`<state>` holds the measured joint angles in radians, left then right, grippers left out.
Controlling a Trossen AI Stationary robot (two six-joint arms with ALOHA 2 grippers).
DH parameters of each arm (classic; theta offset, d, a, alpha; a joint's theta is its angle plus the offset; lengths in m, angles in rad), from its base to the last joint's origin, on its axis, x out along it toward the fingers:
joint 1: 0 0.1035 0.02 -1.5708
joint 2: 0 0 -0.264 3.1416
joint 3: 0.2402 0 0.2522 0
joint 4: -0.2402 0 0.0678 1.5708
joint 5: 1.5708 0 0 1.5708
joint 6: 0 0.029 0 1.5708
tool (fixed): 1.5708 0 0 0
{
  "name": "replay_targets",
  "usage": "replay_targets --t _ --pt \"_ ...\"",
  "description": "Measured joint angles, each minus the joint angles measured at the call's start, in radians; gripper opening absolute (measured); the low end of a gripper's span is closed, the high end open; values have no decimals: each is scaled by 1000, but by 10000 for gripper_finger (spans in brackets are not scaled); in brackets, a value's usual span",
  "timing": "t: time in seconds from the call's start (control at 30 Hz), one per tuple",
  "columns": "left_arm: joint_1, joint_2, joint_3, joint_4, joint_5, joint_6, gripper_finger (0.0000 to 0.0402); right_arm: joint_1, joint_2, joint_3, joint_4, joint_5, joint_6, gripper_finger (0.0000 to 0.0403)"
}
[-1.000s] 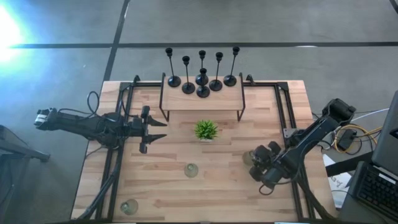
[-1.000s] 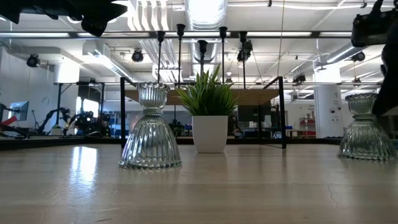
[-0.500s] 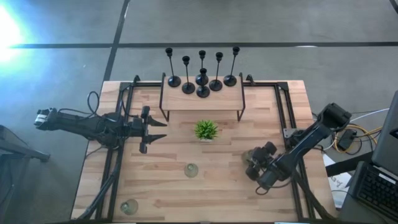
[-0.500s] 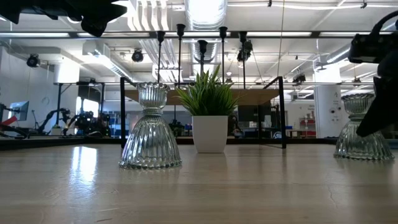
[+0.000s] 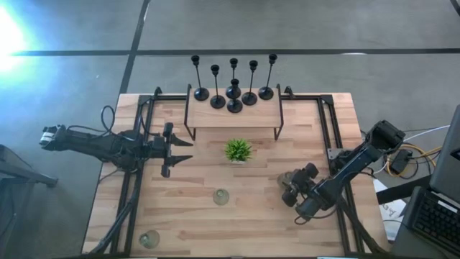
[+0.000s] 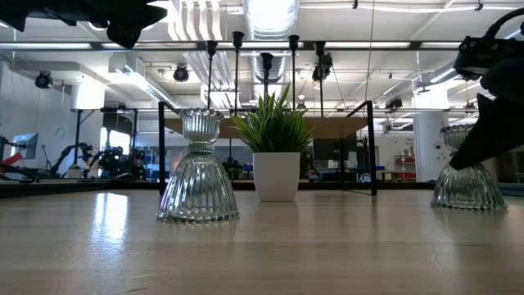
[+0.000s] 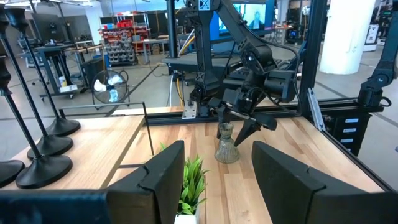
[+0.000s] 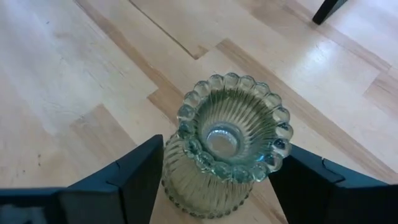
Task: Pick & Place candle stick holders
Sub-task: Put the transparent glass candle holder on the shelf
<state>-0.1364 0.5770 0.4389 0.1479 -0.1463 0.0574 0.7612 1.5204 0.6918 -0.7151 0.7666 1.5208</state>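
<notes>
My right gripper takes hold of the glass holder by its ribbed body below the scalloped rim (image 8: 205,190) next, to place it on the wooden shelf.
Several slim black candle stick holders (image 5: 233,92) stand by their round bases on a raised wooden shelf (image 5: 233,116) at the table's far edge. Three squat ribbed glass holders stand upright on the table: one in the middle (image 5: 221,196), one at the near left (image 5: 149,239), one at the right (image 8: 230,146). My right gripper (image 5: 288,187) is open, slanting down, with its fingers on either side of the right holder. My left gripper (image 5: 180,150) hangs open and level over the table's left part, holding nothing. My right gripper has one finger (image 8: 140,177) on each side of the right glass holder's ribbed body (image 8: 186,186), below its scalloped rim, coming from above on a slant. The holder stands upright on the table. Whether the fingers touch the glass, I cannot tell.
A small potted green plant (image 5: 238,150) stands in front of the shelf, at mid-table. Black metal frame rails (image 5: 332,137) run along both sides of the table. The middle glass holder stands on the wood between the plant and the near edge.
My right gripper has come down and tipped nearer to level, open around the right glass holder. That holder has slid a little along the table toward its left edge, staying upright.
</notes>
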Motion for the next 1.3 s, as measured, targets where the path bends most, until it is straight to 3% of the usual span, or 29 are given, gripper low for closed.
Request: replay_targets --t 0.13,0.33,0.67,0.9,1.0,1.13,1.3 --pt "0 0 0 0 0 0 193 0 0 0 0 23 2 264" --pt "0 0 0 0 0 0 193 0 0 0 0 58 5 232" --pt "0 0 0 0 0 0 193 -3 0 -1 -2 91 18 131" --pt "0 0 0 0 0 0 193 -36 -33 25 -7 111 4 127" --pt "0 0 0 1 0 -1 193 -95 -95 61 -10 118 -98 127" --pt "0 0 0 5 0 -1 193 -228 -197 135 -7 109 -349 127" --pt "0 0 0 6 0 -5 193 -424 -279 249 32 0 -725 127"
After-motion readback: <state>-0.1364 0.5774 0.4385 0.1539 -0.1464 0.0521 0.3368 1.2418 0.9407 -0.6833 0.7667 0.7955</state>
